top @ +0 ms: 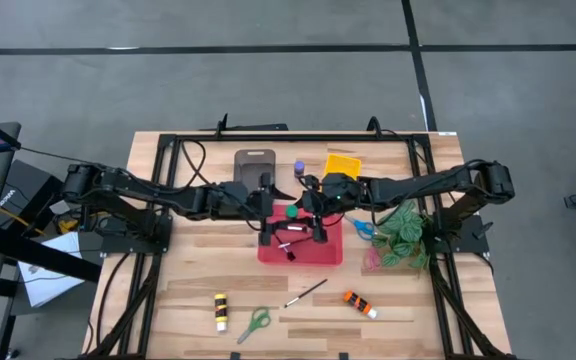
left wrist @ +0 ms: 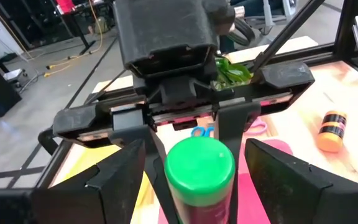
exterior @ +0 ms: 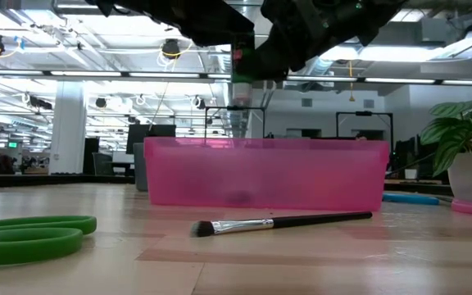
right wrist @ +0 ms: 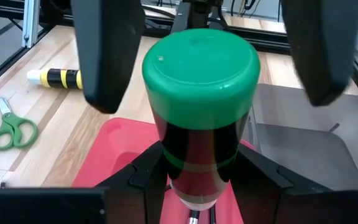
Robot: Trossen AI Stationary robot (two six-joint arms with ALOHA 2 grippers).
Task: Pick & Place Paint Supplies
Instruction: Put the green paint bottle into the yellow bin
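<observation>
My left gripper needs to take the paint bottle over from my right gripper, so it should grab the paint bottle by its green end (top: 291,211) next.
A paint bottle with a green base, a white cap (right wrist: 201,59) and a dark body hangs upside down above the red tray (top: 328,250) at the table's middle. My right gripper (right wrist: 197,186) is shut on it and reaches in from the table's right. My left gripper (left wrist: 201,193) faces it from the left and is open. Its two fingers (right wrist: 107,56) stand on either side of the green base without touching it. In the high view the bottle (top: 290,212) shows as a green dot between the two grippers. My right gripper pinches the bottle's dark lower body (right wrist: 194,165), at the end near the white cap, between its two fingers. The fingers come from the table's right, slanting a little downward. The bottle sticks out ahead of them, green end up, lifted clear of the tray.
Near the front edge lie a yellow-and-black tube (top: 220,311), green scissors (top: 256,321), a brush (top: 306,293) and an orange tube (top: 359,303). Blue scissors (top: 364,229) and a plant (top: 404,236) are at the right. A grey tray (top: 256,165), a purple bottle (top: 299,168) and a yellow tray (top: 342,163) sit at the back.
</observation>
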